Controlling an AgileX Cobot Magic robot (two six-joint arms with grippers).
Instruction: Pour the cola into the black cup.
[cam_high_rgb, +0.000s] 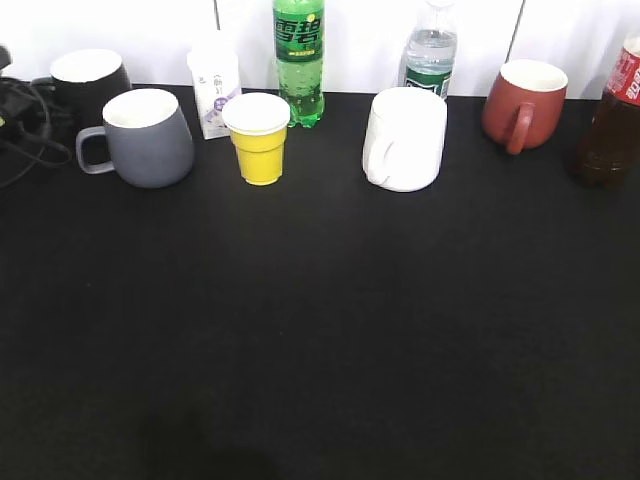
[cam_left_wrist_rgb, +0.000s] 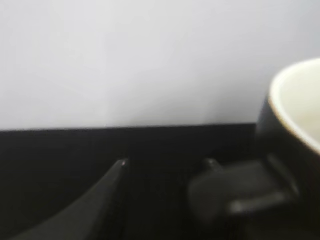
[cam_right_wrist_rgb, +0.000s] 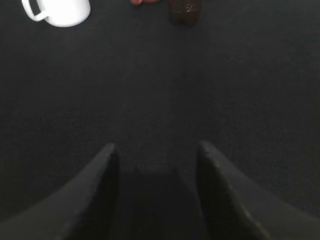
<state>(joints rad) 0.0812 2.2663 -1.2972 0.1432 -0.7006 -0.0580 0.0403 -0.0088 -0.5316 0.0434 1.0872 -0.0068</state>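
I need to hold the black cup ready for the cola, so next I will grab the black cup by its loop handle (cam_left_wrist_rgb: 240, 190) with my left gripper.
The cola (cam_high_rgb: 612, 120), a bottle of dark liquid with a red label, stands at the far right edge of the table; its base shows at the top of the right wrist view (cam_right_wrist_rgb: 185, 12). The black cup (cam_high_rgb: 88, 80), white inside, stands at the back left behind the grey mug (cam_high_rgb: 148, 137). In the left wrist view the black cup (cam_left_wrist_rgb: 285, 150) fills the right edge, blurred. My left gripper (cam_left_wrist_rgb: 166, 162) is open just left of the cup, its right finger by the cup's handle. My right gripper (cam_right_wrist_rgb: 155, 145) is open and empty above bare table, well short of the cola.
Along the back stand a white carton (cam_high_rgb: 214, 85), a yellow cup (cam_high_rgb: 259, 140), a green soda bottle (cam_high_rgb: 299, 60), a water bottle (cam_high_rgb: 431, 50), a white mug (cam_high_rgb: 405, 140) and a reddish-brown mug (cam_high_rgb: 524, 103). My left gripper, with its dark cables (cam_high_rgb: 15, 120), reaches in at the left edge.
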